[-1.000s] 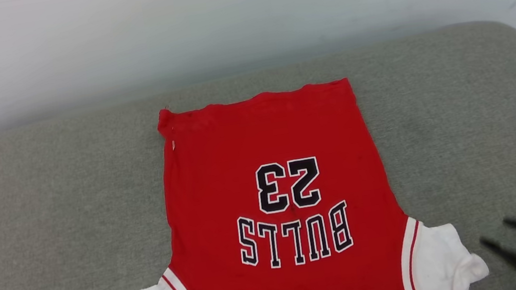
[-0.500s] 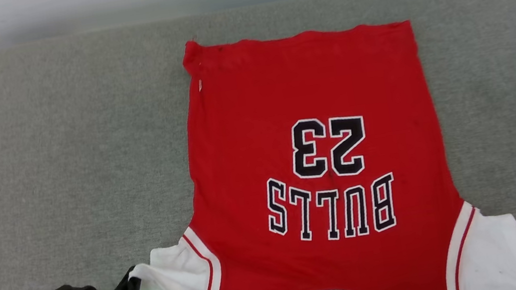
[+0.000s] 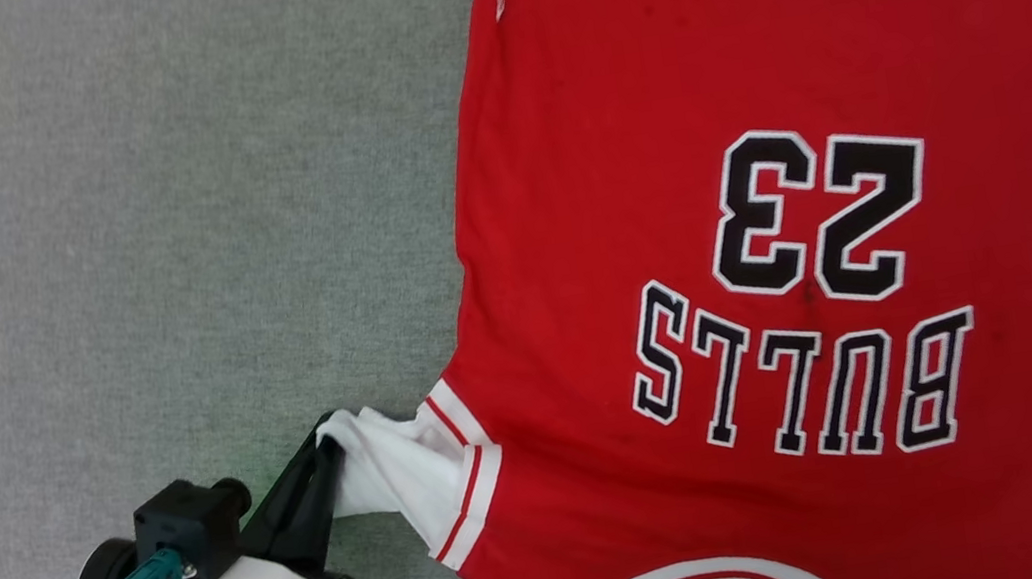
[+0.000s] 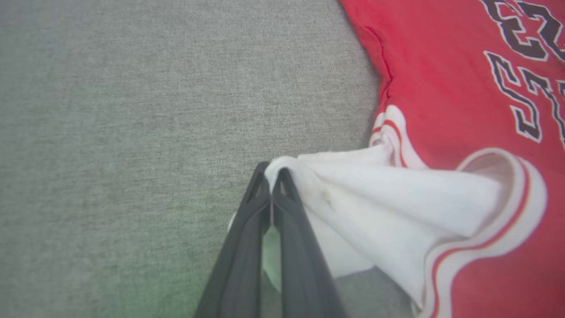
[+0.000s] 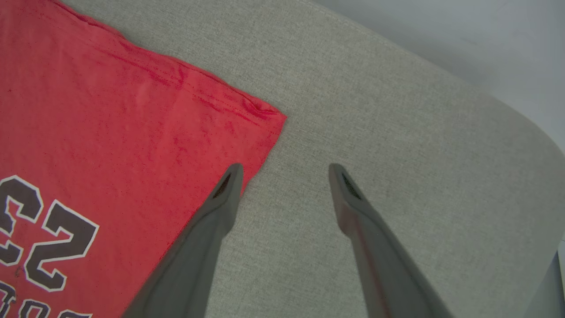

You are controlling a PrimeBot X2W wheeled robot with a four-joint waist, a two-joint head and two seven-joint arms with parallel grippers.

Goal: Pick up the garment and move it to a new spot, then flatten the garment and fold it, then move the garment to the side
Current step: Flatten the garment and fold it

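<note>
My right gripper will next need to take hold of the red jersey (image 5: 106, 122), and it should grab it by its hem corner (image 5: 273, 122) so that it can fold it.
The garment (image 3: 652, 109), a red jersey with black "BULLS 23" print facing up, lies spread on the grey cushion, its hem toward the top of the head view. My left gripper (image 3: 328, 444) is shut on the tip of its white left sleeve (image 3: 400, 472), which is bunched up in slack folds. The left wrist view shows the two dark fingers (image 4: 247, 221) pinched together on the white cloth (image 4: 375, 190). In the right wrist view my right gripper (image 5: 284, 170) stands open above the cushion beside the garment's hem corner (image 5: 265, 115), holding nothing.
Grey upholstered cushion (image 3: 115, 235) stretches wide to the left of the garment. In the right wrist view the cushion's rounded edge (image 5: 507, 115) meets a pale wall (image 5: 463, 26) at the upper right.
The head camera has swung down and left, so the garment fills the right side. The left gripper keeps its hold on the sleeve, now slacker and buckled. The right gripper has left the head view.
</note>
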